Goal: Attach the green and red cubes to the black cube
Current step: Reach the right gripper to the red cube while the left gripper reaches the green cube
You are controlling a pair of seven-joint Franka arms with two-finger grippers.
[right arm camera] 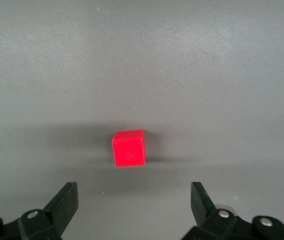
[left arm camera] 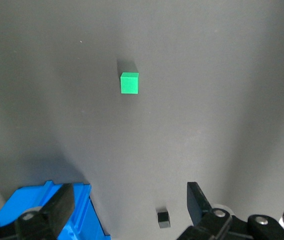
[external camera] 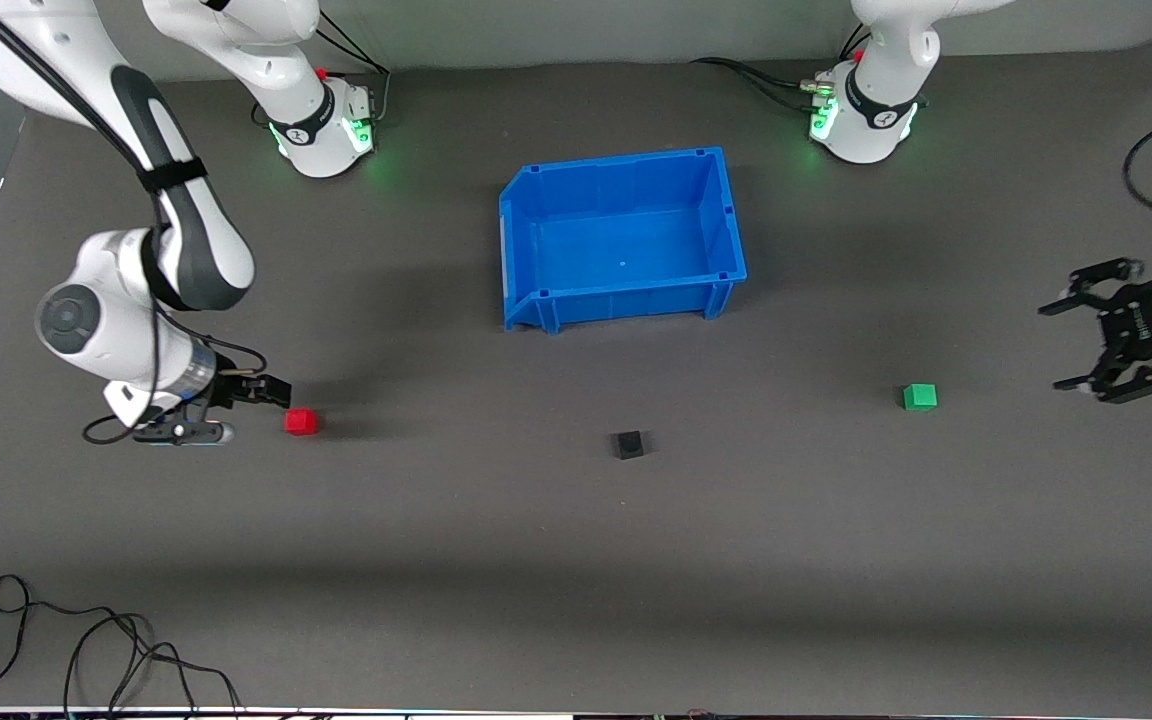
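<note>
The left gripper should next grab the green cube [external camera: 919,397] by its two opposite sides, so one side of the green cube stays free to meet the black cube [external camera: 627,444].
The red cube [external camera: 301,422] rests on the dark table toward the right arm's end. My right gripper [external camera: 251,412] is low beside it, open and holding nothing; in the right wrist view the red cube [right arm camera: 129,148] lies just ahead of the right gripper [right arm camera: 134,202], outside its fingers. The black cube [external camera: 627,444] sits mid-table, nearer the front camera than the bin. The green cube [external camera: 919,397] lies toward the left arm's end. My left gripper [external camera: 1064,345] hangs open and empty over the table beside it. The left wrist view shows the green cube [left arm camera: 129,83], the black cube [left arm camera: 163,219] and the left gripper [left arm camera: 129,205].
An empty blue bin [external camera: 536,215] stands mid-table near the arm bases; a corner of the blue bin [left arm camera: 27,212] shows in the left wrist view. Loose black cables [external camera: 86,650] lie by the front edge. Another cable [external camera: 1146,150] loops at the left arm's end.
</note>
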